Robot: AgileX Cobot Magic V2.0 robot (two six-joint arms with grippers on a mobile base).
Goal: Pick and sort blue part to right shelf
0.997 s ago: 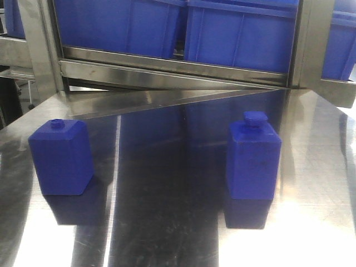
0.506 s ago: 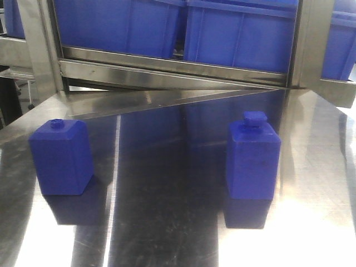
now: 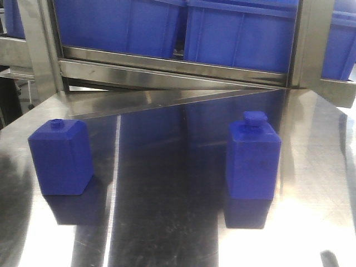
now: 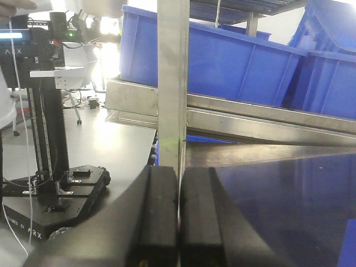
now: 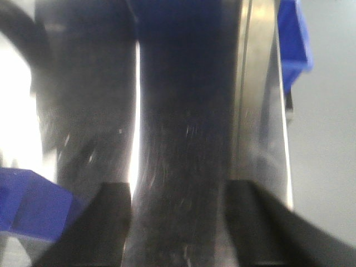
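Next, the right gripper grabs the flat sides of the body, so the blue part's round cap (image 3: 255,118) stays free for sorting to the shelf.
The blue part (image 3: 253,161), tall with sloped shoulders and a round cap, stands upright on the right of the steel table (image 3: 167,222). The rack (image 3: 310,44) with large blue bins (image 3: 239,36) runs along the back. My left gripper (image 4: 178,186) is shut and empty, pointing at a rack post (image 4: 171,83) at the table's left corner. My right gripper (image 5: 178,192) is open and empty above bare steel. In its blurred view a blue part's corner (image 5: 28,208) shows at lower left, outside the jaws. I cannot tell which part it is.
A shorter, squat blue part (image 3: 60,157) with a small round cap stands on the left of the table. A dark shape (image 3: 329,259) pokes in at the front view's bottom right. A black mobile base (image 4: 53,192) stands on the floor left of the table.
A small dark shape has come into the bottom right corner of the front view. Both blue parts stand where they were.
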